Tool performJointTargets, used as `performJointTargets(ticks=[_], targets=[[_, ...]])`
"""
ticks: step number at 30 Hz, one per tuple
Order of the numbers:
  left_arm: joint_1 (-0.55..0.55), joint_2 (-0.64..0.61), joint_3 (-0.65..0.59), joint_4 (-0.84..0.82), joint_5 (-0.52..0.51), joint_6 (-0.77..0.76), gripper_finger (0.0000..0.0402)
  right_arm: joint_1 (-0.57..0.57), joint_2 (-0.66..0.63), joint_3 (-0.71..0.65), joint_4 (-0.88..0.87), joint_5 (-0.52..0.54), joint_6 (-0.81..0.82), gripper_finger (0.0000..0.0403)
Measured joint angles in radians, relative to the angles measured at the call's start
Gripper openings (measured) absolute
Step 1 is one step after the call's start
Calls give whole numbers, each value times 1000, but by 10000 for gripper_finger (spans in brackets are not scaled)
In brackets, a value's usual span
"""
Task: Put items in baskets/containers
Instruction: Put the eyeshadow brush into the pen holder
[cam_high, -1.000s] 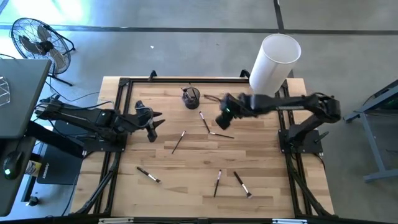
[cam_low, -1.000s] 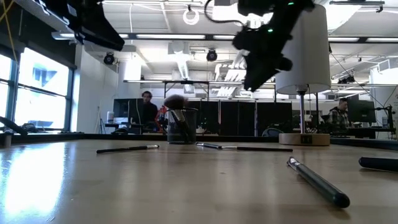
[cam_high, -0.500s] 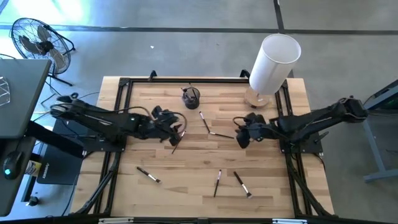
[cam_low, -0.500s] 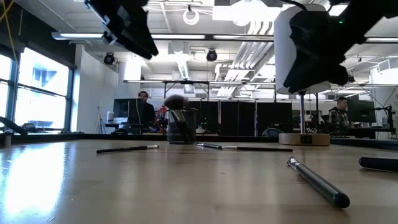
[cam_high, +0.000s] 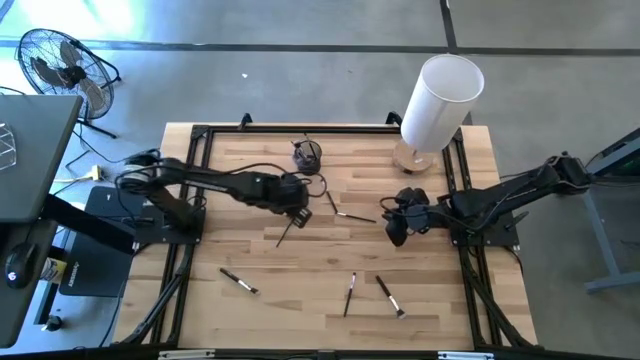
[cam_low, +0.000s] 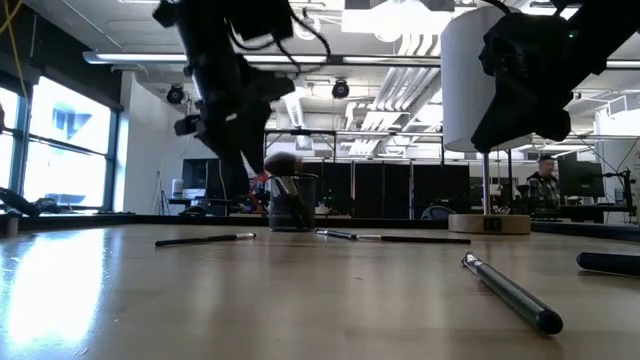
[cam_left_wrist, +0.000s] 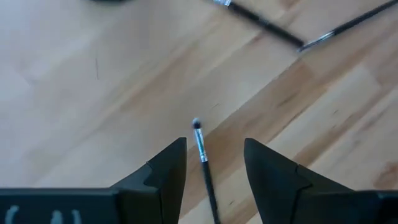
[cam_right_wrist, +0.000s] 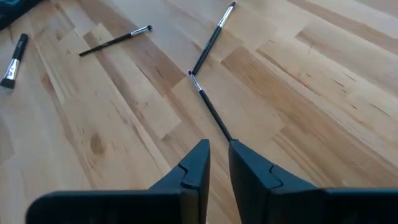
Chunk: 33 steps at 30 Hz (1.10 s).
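The thin brush needs my left gripper on its silver ferrule next, to drop into the black mesh cup.
The black mesh cup stands near the table's far edge and holds a few brushes, one with a wide reddish head. Several thin dark brushes lie flat on the wood. My left gripper hovers open over one of them. In the left wrist view its fingers stand on either side of that brush without touching it. My right gripper hangs above the table at its right side, with only a narrow gap between the fingers. It holds nothing.
Two brushes lie between the grippers, and three more lie toward the near edge. A tall white cylinder stands at the far right corner. A black frame borders the table.
My left gripper has swung from the table's left edge toward the middle and come down over a brush. My right gripper has drawn back from beside the cup toward the right and near side, and has sunk lower. No brush on the table has moved.
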<state>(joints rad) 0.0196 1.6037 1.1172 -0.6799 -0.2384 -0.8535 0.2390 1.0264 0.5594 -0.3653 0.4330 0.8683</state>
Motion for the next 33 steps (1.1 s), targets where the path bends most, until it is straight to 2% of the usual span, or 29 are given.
performJointTargets(ticks=[6, 27, 30, 33], targets=[[42, 81, -1, -2, 66, -8, 156, 0, 0, 0, 3, -23, -23, 46], [51, 262, 4, 100, 52, -15, 153, 0, 0, 0, 1, -62, -39, 46], [52, 264, 3, 100, 68, -13, 126, 0, 0, 0, 0, -63, -40, 48], [52, 265, 3, 106, 71, -15, 66, 0, 0, 0, -1, -63, -44, 51]])
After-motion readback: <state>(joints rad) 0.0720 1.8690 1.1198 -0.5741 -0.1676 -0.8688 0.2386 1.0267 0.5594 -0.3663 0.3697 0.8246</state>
